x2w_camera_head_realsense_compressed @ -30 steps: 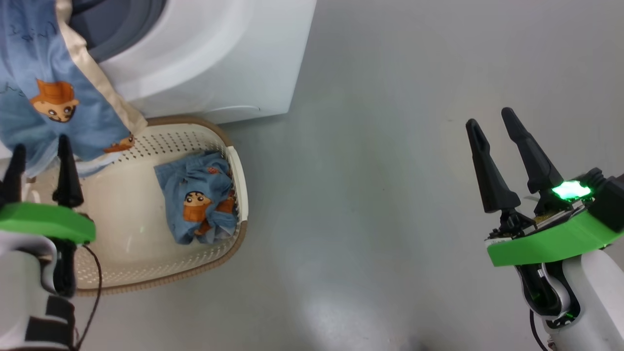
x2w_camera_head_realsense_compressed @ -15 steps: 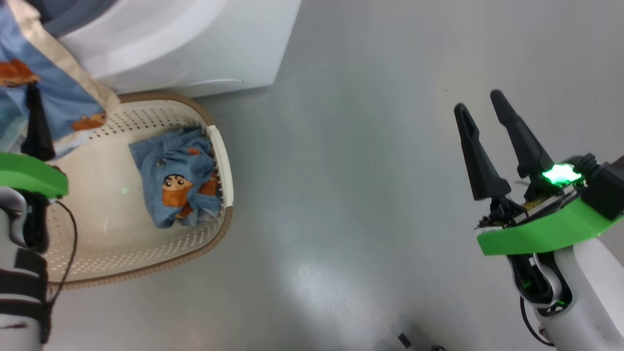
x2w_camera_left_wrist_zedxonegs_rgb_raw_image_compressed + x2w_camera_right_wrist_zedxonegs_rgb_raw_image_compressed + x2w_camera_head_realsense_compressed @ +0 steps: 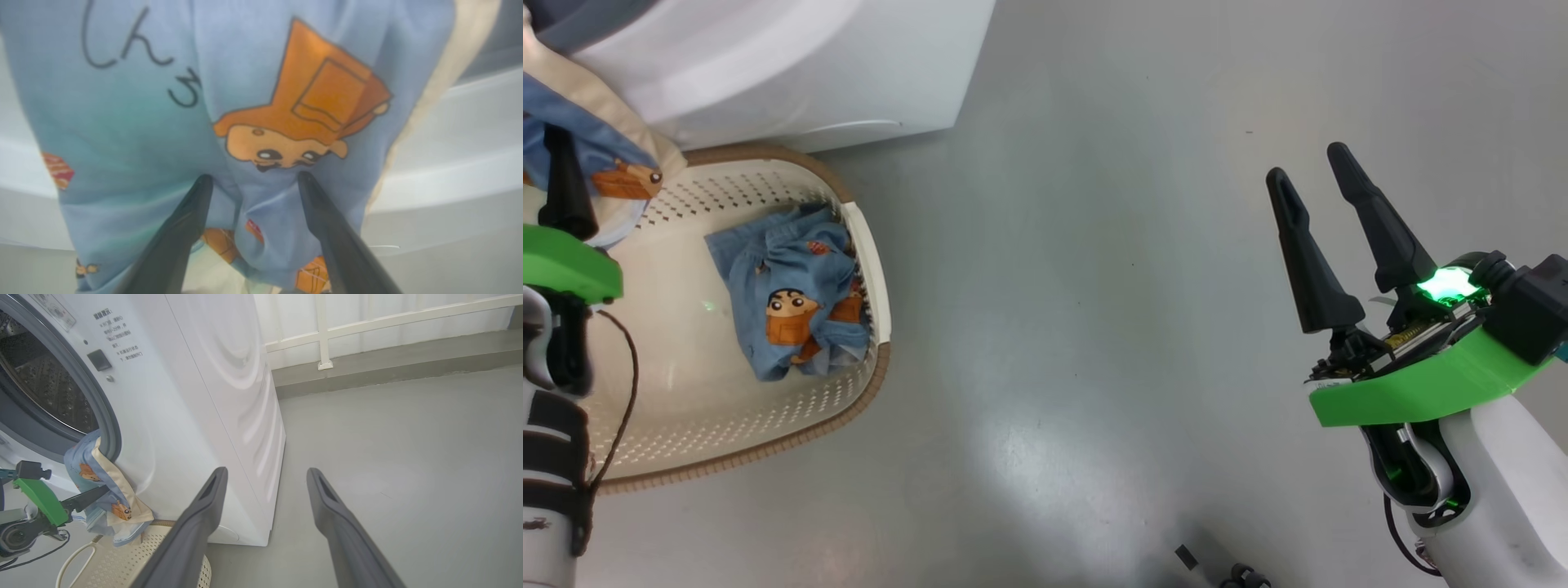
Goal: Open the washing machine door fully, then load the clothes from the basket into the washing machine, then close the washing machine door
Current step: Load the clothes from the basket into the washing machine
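Note:
My left gripper grabs the blue cloth (image 3: 125, 142) by a loose fold (image 3: 257, 191) next. That fold puckers by the cartoon face, while the cloth around it hangs slack.
The white washing machine (image 3: 192, 396) shows its steel drum and grey gasket; its door is out of view. One piece of the clothes (image 3: 163, 122), light blue with orange cartoon faces, hangs from the lower lip of the opening (image 3: 98, 473) over the basket. My left gripper (image 3: 254, 177) is open, its fingertips (image 3: 560, 184) against this hanging cloth with nothing clamped. A second bundle of the clothes (image 3: 784, 302) lies in the cream basket (image 3: 866, 245), against its right wall. My right gripper (image 3: 1307, 163) is open and holds nothing, over bare floor far right of the basket.
The basket (image 3: 122, 559) stands on the grey floor right against the machine's front. A pale railing and low kerb (image 3: 367, 343) run along the back. Wide open floor (image 3: 1094, 286) lies between the basket and my right arm.
The head camera has swung, so the whole scene slid left and up. Against the basket, my left gripper has risen a little toward the hanging cloth. Both grippers stay open.

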